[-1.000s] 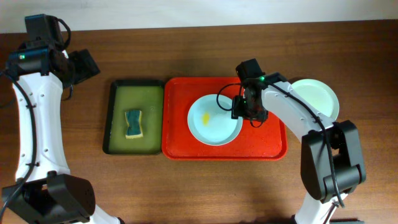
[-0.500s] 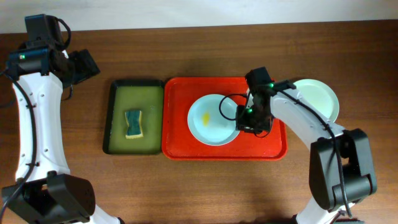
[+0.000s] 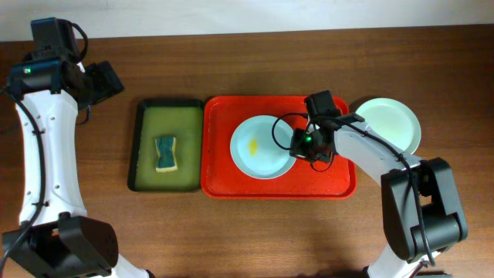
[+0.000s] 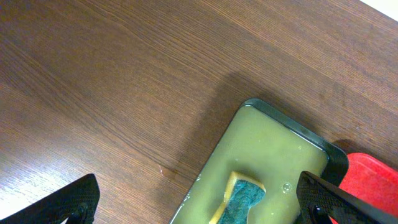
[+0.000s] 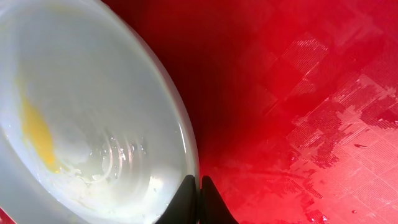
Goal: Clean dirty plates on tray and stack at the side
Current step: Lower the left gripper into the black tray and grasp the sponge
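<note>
The sponge's yellow side has to stay free to wipe the pale blue plate, so my left gripper should grab the sponge by the middle of its teal side (image 3: 165, 153) (image 4: 240, 206).
A pale blue plate (image 3: 262, 147) with a yellow smear (image 3: 254, 145) lies on the red tray (image 3: 332, 174). My right gripper (image 3: 297, 144) is at the plate's right edge. In the right wrist view its fingertips (image 5: 199, 186) are shut on the plate's rim (image 5: 186, 134), one finger inside and one outside. A pale green plate (image 3: 390, 123) rests on the table right of the tray. My left gripper (image 3: 104, 81) is raised at the far left. In the left wrist view it stands wide open (image 4: 199, 205) with nothing between its fingers.
A dark green tray (image 3: 147, 127) of yellowish liquid sits left of the red tray, with a teal and yellow sponge (image 3: 166, 153) in it. The left wrist view shows that sponge (image 4: 242, 199) and the tray's corner (image 4: 273, 137). Bare wooden table surrounds both trays.
My right gripper dropped to the plate's right rim and closed on it. The plate has shifted slightly left. The left arm has not moved.
</note>
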